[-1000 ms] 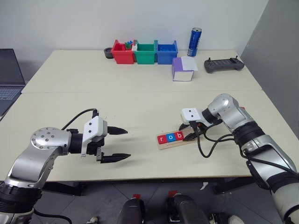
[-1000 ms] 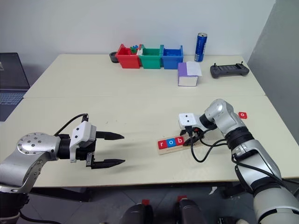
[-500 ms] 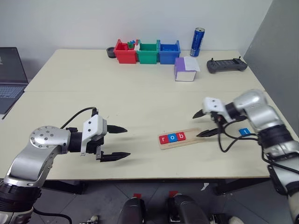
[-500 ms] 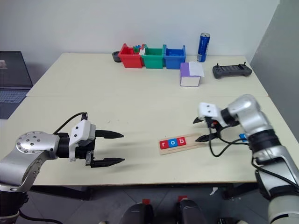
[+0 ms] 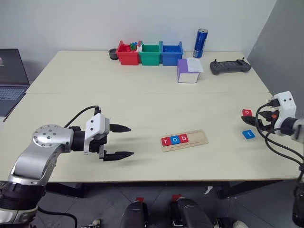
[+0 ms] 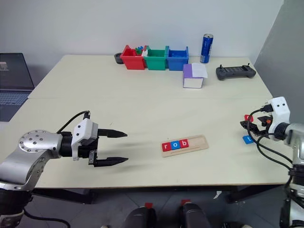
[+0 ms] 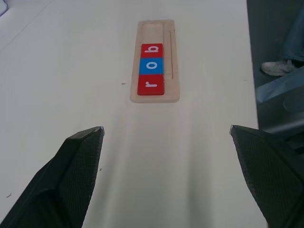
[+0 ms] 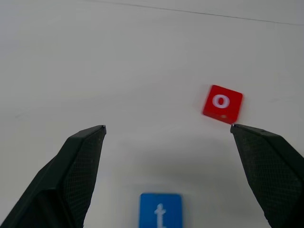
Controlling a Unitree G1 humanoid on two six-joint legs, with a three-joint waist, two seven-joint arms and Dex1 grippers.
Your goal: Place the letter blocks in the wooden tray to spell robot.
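Note:
I need to grip the red o block by its side edges with my right gripper next, to keep spelling robot in the wooden tray (image 5: 198, 137).
The wooden tray (image 5: 198, 137) lies at the front middle of the table. Three letter blocks sit in its left part: a red r (image 5: 165, 141), a blue o (image 5: 174, 139) and a red b (image 5: 183, 138); its right part is bare. Two loose blocks lie near the table's right edge, a red o (image 5: 247, 112) and a blue t (image 5: 248, 134). My right gripper (image 5: 259, 122) hovers open just right of them, nothing between its fingers; its wrist view shows the red o (image 8: 222, 102) and the t (image 8: 160, 210) ahead. My left gripper (image 5: 131, 140) is open and empty, left of the tray (image 7: 154, 31).
Red (image 5: 126, 53), green (image 5: 149, 53) and blue (image 5: 171, 52) bins stand at the back with a blue can (image 5: 199, 42). A purple-and-white box (image 5: 188, 70) and a black controller (image 5: 230, 66) lie back right. A laptop (image 5: 9, 78) is at the far left.
My right gripper left the tray's right end, swung right to the loose blocks near the table edge, and opened wider. The left gripper stayed put.

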